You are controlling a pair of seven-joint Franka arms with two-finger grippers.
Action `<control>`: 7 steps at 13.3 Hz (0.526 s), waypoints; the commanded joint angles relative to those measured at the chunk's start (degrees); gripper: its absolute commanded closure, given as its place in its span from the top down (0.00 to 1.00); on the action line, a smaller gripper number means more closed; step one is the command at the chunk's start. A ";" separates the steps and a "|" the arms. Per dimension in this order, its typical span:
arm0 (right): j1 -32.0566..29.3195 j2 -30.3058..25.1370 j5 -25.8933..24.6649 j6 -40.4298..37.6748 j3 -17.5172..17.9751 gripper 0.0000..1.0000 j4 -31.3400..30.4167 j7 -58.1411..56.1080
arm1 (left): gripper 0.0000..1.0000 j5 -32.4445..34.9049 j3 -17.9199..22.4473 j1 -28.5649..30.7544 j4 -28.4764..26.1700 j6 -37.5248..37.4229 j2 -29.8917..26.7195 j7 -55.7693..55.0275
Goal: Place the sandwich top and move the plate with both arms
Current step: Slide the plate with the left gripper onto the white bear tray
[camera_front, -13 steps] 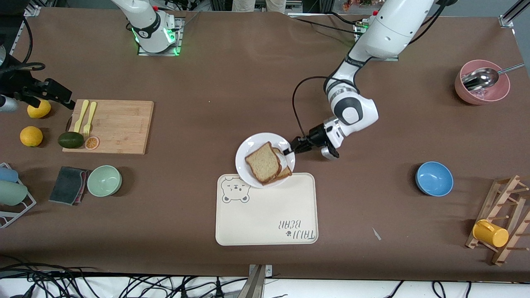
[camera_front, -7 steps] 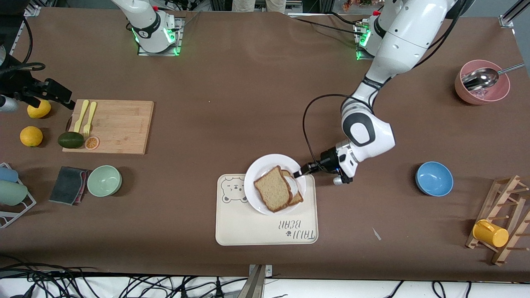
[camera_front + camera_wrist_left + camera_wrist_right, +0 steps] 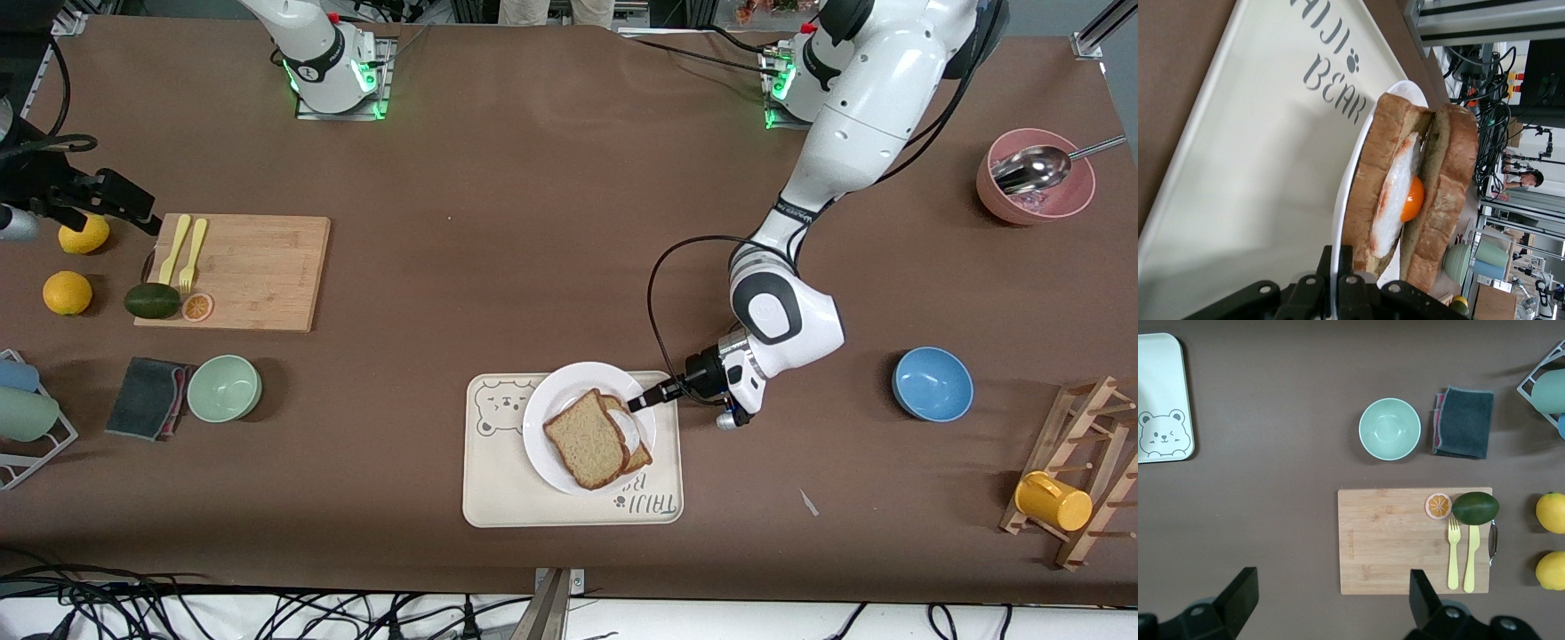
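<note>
The plate's near rim (image 3: pixel 583 366) sticks out past the tray's back edge (image 3: pixel 516 374), so my left gripper should keep holding the plate until I lower it toward the tray's centre.
The white plate (image 3: pixel 556 382) is over the cream bear tray (image 3: pixel 551 498), at its edge farther from the front camera. I cannot tell whether it rests on the tray. On the plate the sandwich top (image 3: pixel 585 438) lies offset over the slice bearing a fried egg (image 3: pixel 629 430). My left gripper (image 3: pixel 642 402) is shut on the plate's rim at the left arm's side. In the left wrist view my left gripper (image 3: pixel 1337 252) pinches the plate (image 3: pixel 1405 88); the sandwich top (image 3: pixel 1455 167) leaves the egg (image 3: pixel 1410 197) visible. My right gripper (image 3: pixel 1333 577) is open and empty, high over the table beside the cutting board.
A cutting board (image 3: pixel 258 267) with fork, knife, avocado and orange slice is toward the right arm's end, with lemons (image 3: pixel 68 292), a mint bowl (image 3: pixel 224 388) and grey cloth (image 3: pixel 147 397). A blue bowl (image 3: pixel 932 383), pink bowl (image 3: pixel 990 195) and mug rack (image 3: pixel 1080 462) are toward the left arm's end.
My left gripper has carried the plate with the sandwich toward the front camera, from the bare table to over the tray. The right arm has not visibly moved.
</note>
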 commanded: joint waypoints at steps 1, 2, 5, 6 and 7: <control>-0.28 -0.39 0.84 -0.38 0.17 1.00 0.04 0.43 | 0.00 3.27 -0.01 -0.08 6.07 0.34 3.39 -2.80; -0.28 -0.39 0.84 -0.38 0.17 1.00 0.04 0.43 | 0.00 5.89 0.08 0.00 7.13 0.34 3.92 -5.59; -0.28 -0.30 0.84 -0.38 0.17 1.00 0.04 0.43 | 0.00 14.08 0.43 0.62 12.14 0.34 6.91 -12.91; -0.28 -0.30 0.84 -0.38 0.17 1.00 0.04 0.43 | 0.00 14.27 0.43 0.62 12.32 0.34 7.26 -12.92; -0.28 -0.30 0.84 -0.38 0.17 1.00 0.04 0.43 | 0.00 14.27 0.51 0.62 12.41 0.34 7.44 -12.92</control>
